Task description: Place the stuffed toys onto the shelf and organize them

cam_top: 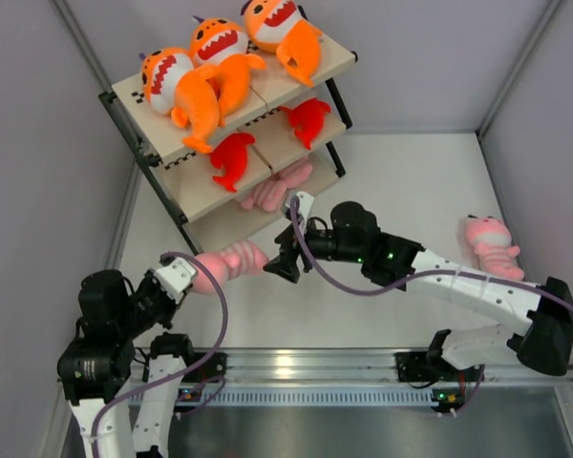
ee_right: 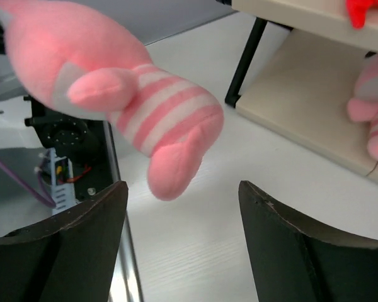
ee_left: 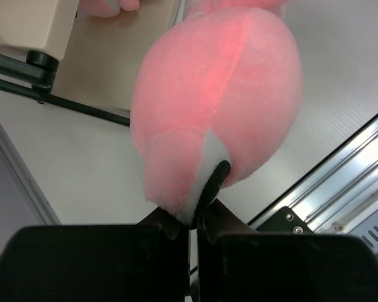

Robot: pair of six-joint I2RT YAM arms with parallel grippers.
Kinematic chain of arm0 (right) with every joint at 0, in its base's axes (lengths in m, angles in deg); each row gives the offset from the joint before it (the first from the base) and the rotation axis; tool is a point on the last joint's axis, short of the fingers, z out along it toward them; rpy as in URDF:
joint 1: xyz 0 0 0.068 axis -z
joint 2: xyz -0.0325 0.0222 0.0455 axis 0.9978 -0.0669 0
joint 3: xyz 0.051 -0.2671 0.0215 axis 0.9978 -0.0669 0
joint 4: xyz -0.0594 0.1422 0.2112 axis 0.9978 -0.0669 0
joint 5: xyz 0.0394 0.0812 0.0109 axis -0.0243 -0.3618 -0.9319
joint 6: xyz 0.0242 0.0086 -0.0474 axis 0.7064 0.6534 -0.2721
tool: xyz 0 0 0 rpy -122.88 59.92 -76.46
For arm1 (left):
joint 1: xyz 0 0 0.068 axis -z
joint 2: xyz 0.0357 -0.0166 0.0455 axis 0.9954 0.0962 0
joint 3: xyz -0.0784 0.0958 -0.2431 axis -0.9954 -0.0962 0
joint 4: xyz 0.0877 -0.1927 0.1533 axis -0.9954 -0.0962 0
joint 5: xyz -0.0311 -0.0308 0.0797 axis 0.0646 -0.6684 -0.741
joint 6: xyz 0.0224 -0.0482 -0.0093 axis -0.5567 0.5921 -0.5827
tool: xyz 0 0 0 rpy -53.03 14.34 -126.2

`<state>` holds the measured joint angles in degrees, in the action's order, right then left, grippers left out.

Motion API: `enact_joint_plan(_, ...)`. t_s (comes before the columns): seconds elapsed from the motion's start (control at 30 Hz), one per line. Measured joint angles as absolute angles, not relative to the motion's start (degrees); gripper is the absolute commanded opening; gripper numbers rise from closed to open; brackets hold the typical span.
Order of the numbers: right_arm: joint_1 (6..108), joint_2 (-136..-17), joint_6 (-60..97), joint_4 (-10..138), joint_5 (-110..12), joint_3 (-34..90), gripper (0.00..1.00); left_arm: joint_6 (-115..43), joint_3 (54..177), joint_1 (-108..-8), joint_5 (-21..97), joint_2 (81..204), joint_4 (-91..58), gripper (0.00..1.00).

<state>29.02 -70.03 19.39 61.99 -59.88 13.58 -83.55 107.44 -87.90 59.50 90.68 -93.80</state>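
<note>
My left gripper is opposite the foot of the striped pink plush. My right gripper should next grab the plush by its foot (cam_top: 257,255) (ee_right: 176,170) to place it head-first onto the shelf.
The shelf (cam_top: 124,91) stands at the back left. Three orange sharks (cam_top: 210,67) lie on its top board and two red sharks (cam_top: 233,157) on the middle board. A pink plush (cam_top: 277,186) lies on the bottom board. My left gripper (cam_top: 186,277) is shut on a striped pink plush (cam_top: 231,262) and holds it above the table in front of the shelf; in the left wrist view the fingers (ee_left: 176,223) pinch its edge (ee_left: 214,126). My right gripper (cam_top: 285,260) is open and empty, just right of that plush's foot (ee_right: 176,170). Another pink plush (cam_top: 492,245) lies on the table at the right.
The shelf's black frame leg (ee_right: 242,69) and bottom board (ee_right: 302,107) are close ahead of the right gripper. A metal rail (cam_top: 315,363) runs along the near edge. Grey walls (cam_top: 48,191) enclose the table on both sides.
</note>
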Motion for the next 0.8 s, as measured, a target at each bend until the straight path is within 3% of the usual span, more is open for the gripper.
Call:
enact_joint_plan(0.23,20.54,-67.65,3.11,65.58,-52.26,10.61,0.74,-83.40,107.47,-87.90,60.07,92.32,-93.77,0.00)
enact_joint_plan(0.37,19.79,-72.29,0.02,66.08,-47.75,11.53,0.68,-83.09,107.66,-87.90,60.27,92.37,-93.80,0.00)
enact_joint_plan(0.43,19.79,-75.26,-0.13,66.06,-45.00,13.23,0.44,-83.05,107.95,-87.90,60.38,92.37,-93.80,0.00)
enact_joint_plan(0.47,19.77,-76.90,0.31,65.88,-43.73,14.39,0.19,-83.03,108.01,-87.90,60.38,92.37,-93.80,0.00)
enact_joint_plan(0.53,19.77,-79.56,1.44,64.92,-42.31,17.14,0.02,-82.70,108.01,-87.90,60.14,92.37,-93.80,0.00)
enact_joint_plan(0.57,19.77,-80.61,2.25,64.77,-41.92,18.39,0.00,-82.59,108.01,-87.90,59.94,92.37,-93.80,0.00)
enact_joint_plan(0.67,19.79,-81.20,4.79,64.81,-41.90,19.22,0.00,-82.37,108.01,-87.90,57.91,92.37,-93.75,0.56)
enact_joint_plan(0.7,19.81,-81.09,5.88,64.94,-41.92,19.04,0.00,-82.26,108.01,-87.90,56.75,92.37,-93.77,0.81)
enact_joint_plan(0.77,20.16,-80.59,8.96,65.14,-43.01,18.13,0.00,-81.98,107.99,-87.90,54.83,92.37,-93.71,0.97)
enact_joint_plan(0.8,20.80,-80.07,10.84,65.25,-44.02,17.16,0.00,-81.67,107.99,-87.90,53.65,92.37,-93.66,0.98)
